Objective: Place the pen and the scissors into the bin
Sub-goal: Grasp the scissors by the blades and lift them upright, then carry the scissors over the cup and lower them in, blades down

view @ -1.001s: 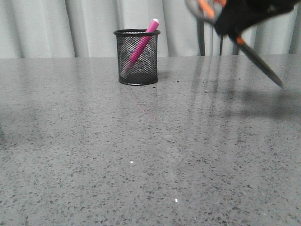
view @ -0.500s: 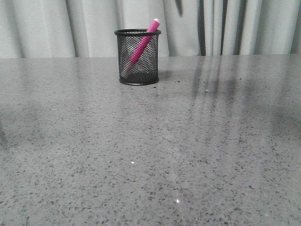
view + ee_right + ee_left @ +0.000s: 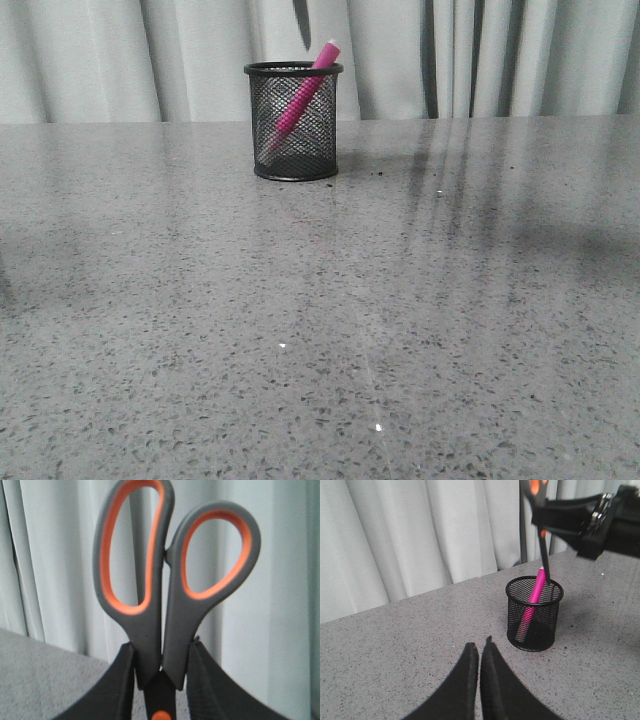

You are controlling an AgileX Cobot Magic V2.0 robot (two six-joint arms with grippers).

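My right gripper lowers the scissors next, before releasing them, since in the front view the dark blade tip [image 3: 306, 42] hangs above the bin's rim [image 3: 280, 69].
The black mesh bin [image 3: 293, 125] stands at the back of the table with the pink pen [image 3: 300, 95] leaning inside it, its top poking over the rim. In the front view only the dark blade tip of the scissors [image 3: 301, 25] shows, hanging point down just above the bin's rim. In the left wrist view my right gripper [image 3: 547, 520] holds the scissors [image 3: 544, 555] upright over the bin [image 3: 534, 614], blade tip near the pen [image 3: 535, 592]. In the right wrist view my right gripper [image 3: 162, 644] is shut on the scissors [image 3: 150, 630] below the orange-lined handles. My left gripper [image 3: 480, 647] is shut and empty, low over the table short of the bin.
Pale curtains [image 3: 150, 60] hang behind the grey speckled table [image 3: 320, 330]. My right arm [image 3: 620, 525] reaches in above the bin.
My right gripper has carried the scissors from the upper right leftward and turned them from slanted to upright; the blade tip now hangs over the bin. Bin and pen have not moved.
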